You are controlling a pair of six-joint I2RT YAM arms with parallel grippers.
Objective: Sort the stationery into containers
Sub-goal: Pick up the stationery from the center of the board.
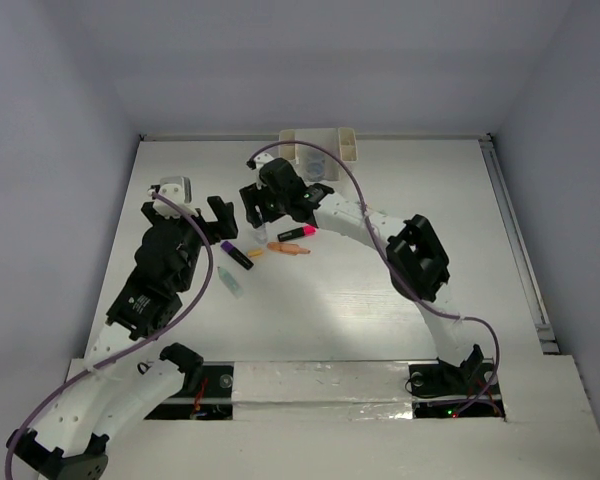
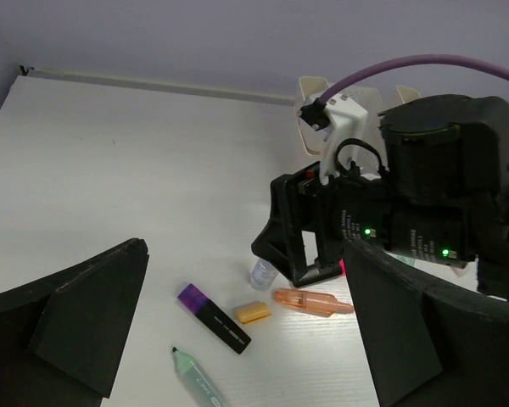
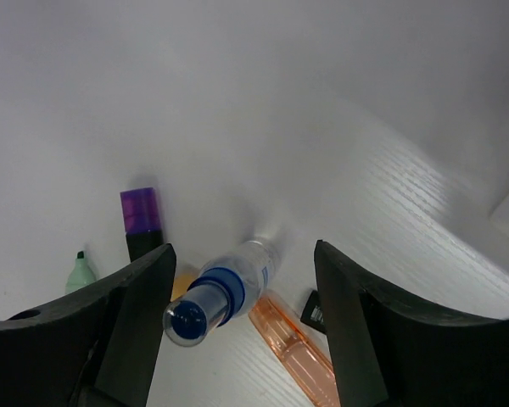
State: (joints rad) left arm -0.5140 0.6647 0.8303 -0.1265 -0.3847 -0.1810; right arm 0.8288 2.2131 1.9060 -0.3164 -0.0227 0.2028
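Observation:
If I lifted my right gripper now, the clear bottle (image 1: 261, 234) would stay standing on the tabletop: the gripper's open fingers do not touch it.
A small clear bottle with a blue cap (image 3: 225, 288) stands on the table between the fingers of my open right gripper (image 3: 242, 254), which do not touch it. It also shows in the left wrist view (image 2: 264, 273). Beside it lie a purple-capped black marker (image 2: 214, 318), an orange cap (image 2: 253, 312), a peach marker (image 2: 314, 301) and a mint green marker (image 2: 199, 381). A pink-black marker (image 1: 298, 233) lies by the right gripper (image 1: 265, 222). My left gripper (image 1: 212, 222) is open and empty, just left of the group. The white organizer (image 1: 320, 150) stands at the back. No round tubs show clearly.
The right arm (image 1: 420, 255) stretches across the table's middle from the near right. A purple cable (image 1: 350, 185) loops over it. White walls enclose the table at the back and sides.

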